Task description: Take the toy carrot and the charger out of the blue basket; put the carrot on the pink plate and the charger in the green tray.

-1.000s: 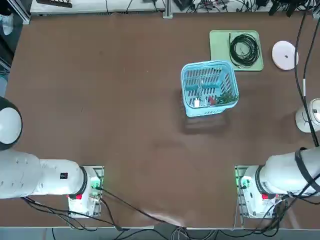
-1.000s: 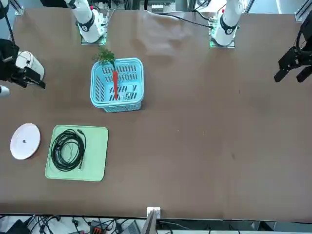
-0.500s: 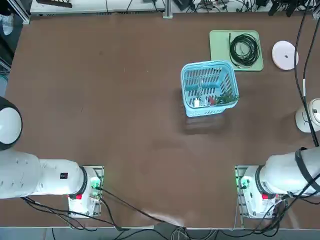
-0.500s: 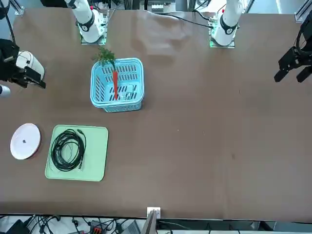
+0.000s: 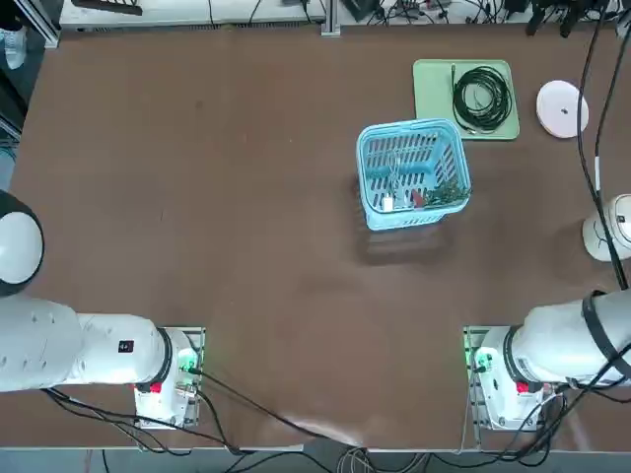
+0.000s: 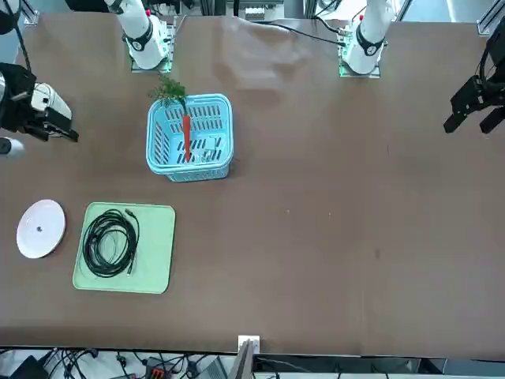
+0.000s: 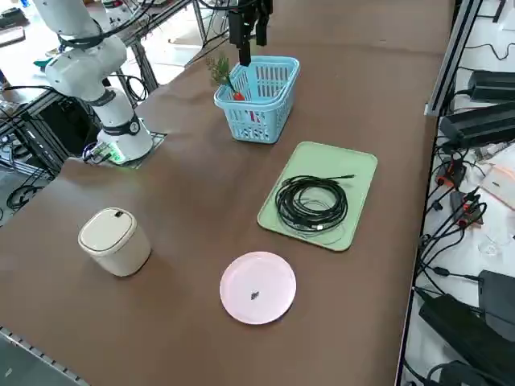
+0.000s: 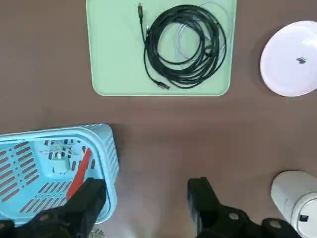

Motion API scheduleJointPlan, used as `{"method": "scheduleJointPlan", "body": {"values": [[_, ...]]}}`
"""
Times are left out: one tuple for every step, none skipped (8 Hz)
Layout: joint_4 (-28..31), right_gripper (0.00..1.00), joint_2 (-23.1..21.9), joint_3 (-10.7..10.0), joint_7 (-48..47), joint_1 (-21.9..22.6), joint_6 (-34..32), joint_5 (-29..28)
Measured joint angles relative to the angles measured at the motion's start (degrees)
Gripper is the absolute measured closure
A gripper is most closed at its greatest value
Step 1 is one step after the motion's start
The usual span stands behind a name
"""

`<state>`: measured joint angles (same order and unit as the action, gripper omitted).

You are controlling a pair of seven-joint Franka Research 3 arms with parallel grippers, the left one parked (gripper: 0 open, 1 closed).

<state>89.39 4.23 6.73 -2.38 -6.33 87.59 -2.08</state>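
Observation:
My right gripper should reach into the basket and pick up the carrot by its orange body, which leans down inside the basket's side while its green leaves stick up over the basket's rim.
The blue basket [image 5: 409, 126] [image 6: 189, 175] stands right of the table's middle. Inside it the toy carrot [image 6: 186, 134] [image 8: 79, 171] leans against one wall, its green leaves poking over the rim. The small white charger [image 5: 387, 202] lies on the basket floor. Beyond the basket lies the green tray [image 5: 434, 94] [image 8: 114, 59], and the pink plate [image 5: 563, 106] [image 8: 290, 59] sits to its right. My right gripper [image 8: 147, 186] [image 6: 43, 122] hangs high above the table, just right of the basket. It is open, with nothing between its fingers.
A black coiled cable [image 5: 481, 99] [image 8: 183, 44] fills much of the green tray. A white lidded canister [image 5: 606, 232] [image 7: 114, 240] stands near the table's right edge, nearer the robot than the plate.
In the front view my right gripper has shifted slightly. Its jaws stay open, and the basket, tray and plate have not moved.

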Motion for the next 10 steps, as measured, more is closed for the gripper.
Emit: {"method": "scheduleJointPlan", "body": {"values": [[1.46, 0.0, -0.68, 0.08, -1.69, 1.16, 0.02, -0.62], [3.85, 0.0, -2.03, 0.19, -4.7, 3.09, 0.92, -1.0], [7.52, 0.0, -4.09, 0.34, -8.31, 5.74, 3.36, -1.14], [12.86, 0.0, -6.74, 0.51, -12.82, 9.09, 7.52, -1.21], [19.63, 0.0, -9.78, 0.69, -17.56, 12.86, 13.39, -1.22], [27.1, 0.0, -12.72, 0.84, -21.94, 16.86, 20.19, -1.21], [33.7, 0.0, -14.82, 0.98, -25.31, 20.36, 26.18, -1.2], [38.41, 0.0, -15.91, 1.07, -27.31, 22.8, 30.73, -1.19], [41.66, 0.0, -16.18, 1.26, -28.19, 24.08, 34.28, -1.19], [44.33, 0.0, -16.09, 1.65, -28.33, 24.49, 37.33, -1.19]]}}
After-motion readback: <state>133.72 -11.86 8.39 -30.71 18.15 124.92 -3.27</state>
